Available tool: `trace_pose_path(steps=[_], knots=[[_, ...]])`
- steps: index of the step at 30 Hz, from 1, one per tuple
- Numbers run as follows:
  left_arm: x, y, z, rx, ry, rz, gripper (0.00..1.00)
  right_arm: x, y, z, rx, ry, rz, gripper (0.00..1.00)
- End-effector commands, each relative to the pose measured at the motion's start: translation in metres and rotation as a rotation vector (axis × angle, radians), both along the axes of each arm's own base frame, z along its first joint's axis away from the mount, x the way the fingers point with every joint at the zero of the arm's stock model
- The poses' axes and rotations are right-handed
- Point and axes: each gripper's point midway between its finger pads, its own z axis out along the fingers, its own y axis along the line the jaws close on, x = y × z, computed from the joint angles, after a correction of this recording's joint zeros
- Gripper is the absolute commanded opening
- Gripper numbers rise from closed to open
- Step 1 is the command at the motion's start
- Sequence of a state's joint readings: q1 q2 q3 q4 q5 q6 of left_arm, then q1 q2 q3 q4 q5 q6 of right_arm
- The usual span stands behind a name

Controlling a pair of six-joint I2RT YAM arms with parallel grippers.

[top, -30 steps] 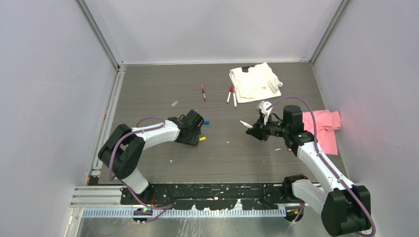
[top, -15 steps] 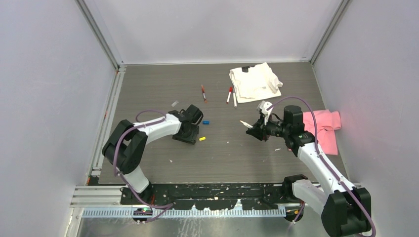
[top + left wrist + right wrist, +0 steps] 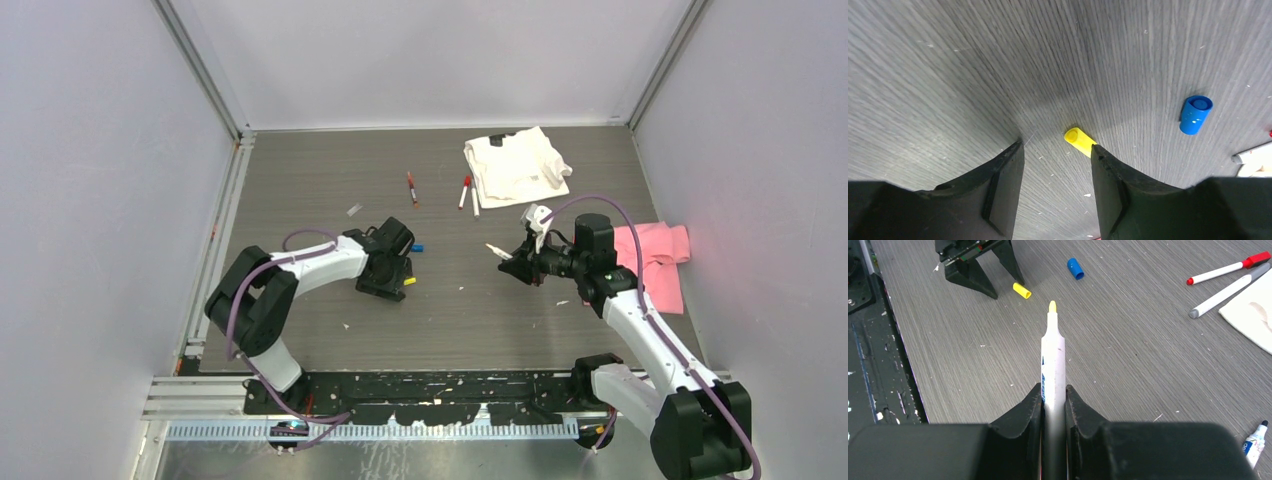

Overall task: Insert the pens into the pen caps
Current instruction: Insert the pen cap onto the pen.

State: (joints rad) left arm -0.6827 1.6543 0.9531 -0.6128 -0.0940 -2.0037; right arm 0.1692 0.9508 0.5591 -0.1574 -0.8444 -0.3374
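Observation:
I will reach the yellow pen cap (image 3: 409, 281) with my left gripper and grab it across its sides. The cap's open end then stays free for the yellow-tipped pen to go in.
My left gripper (image 3: 1056, 147) is open and low over the table. A yellow pen cap (image 3: 1079, 141) lies on its side just ahead of its right finger (image 3: 1108, 185), which partly hides it. From the top, the left gripper (image 3: 392, 277) is right beside the yellow cap (image 3: 409, 281). A blue cap (image 3: 1195, 115) lies further right. My right gripper (image 3: 1053, 390) is shut on a white pen with a yellow tip (image 3: 1053, 350), held above the table and pointing toward the yellow cap (image 3: 1021, 290) and the blue cap (image 3: 1075, 268).
A red-capped pen (image 3: 1225, 271) and a grey-tipped pen (image 3: 1228, 290) lie beside the white cloth (image 3: 515, 165). A dark red pen (image 3: 411, 187) lies at the back. Another pen (image 3: 1255, 440) lies near my right arm. A pink cloth (image 3: 655, 260) lies at the right.
My left gripper has shifted slightly toward the yellow cap and now stands right against it. The right arm and its pen have not moved.

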Motion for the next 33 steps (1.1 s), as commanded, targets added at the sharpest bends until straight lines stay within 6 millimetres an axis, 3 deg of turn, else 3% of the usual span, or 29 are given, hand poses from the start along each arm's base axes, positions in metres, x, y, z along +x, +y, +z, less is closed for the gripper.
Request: trace_pose_path(steps=[1, 9, 14, 20, 25, 33], knots=[[0.012, -0.006, 0.0, -0.008, -0.021, 0.029, 0.53, -0.001, 0.003, 0.016, 0.022, -0.059, 0.019, 0.01], [0.024, -0.002, -0.014, -0.008, -0.011, 0.061, 0.45, -0.001, 0.004, 0.016, 0.023, -0.056, 0.021, 0.01], [0.029, 0.012, -0.017, 0.034, -0.008, 0.053, 0.39, -0.001, 0.004, 0.015, 0.022, -0.053, 0.019, 0.01], [0.035, 0.027, -0.016, 0.13, 0.03, -0.068, 0.35, -0.001, 0.004, 0.014, 0.023, -0.047, 0.023, 0.01], [0.033, 0.019, -0.016, 0.161, 0.099, -0.211, 0.36, -0.001, 0.004, 0.015, 0.025, -0.051, 0.025, 0.01], [0.017, 0.012, -0.006, 0.165, 0.117, -0.287, 0.39, 0.0, 0.005, 0.014, 0.026, -0.05, 0.023, 0.01]])
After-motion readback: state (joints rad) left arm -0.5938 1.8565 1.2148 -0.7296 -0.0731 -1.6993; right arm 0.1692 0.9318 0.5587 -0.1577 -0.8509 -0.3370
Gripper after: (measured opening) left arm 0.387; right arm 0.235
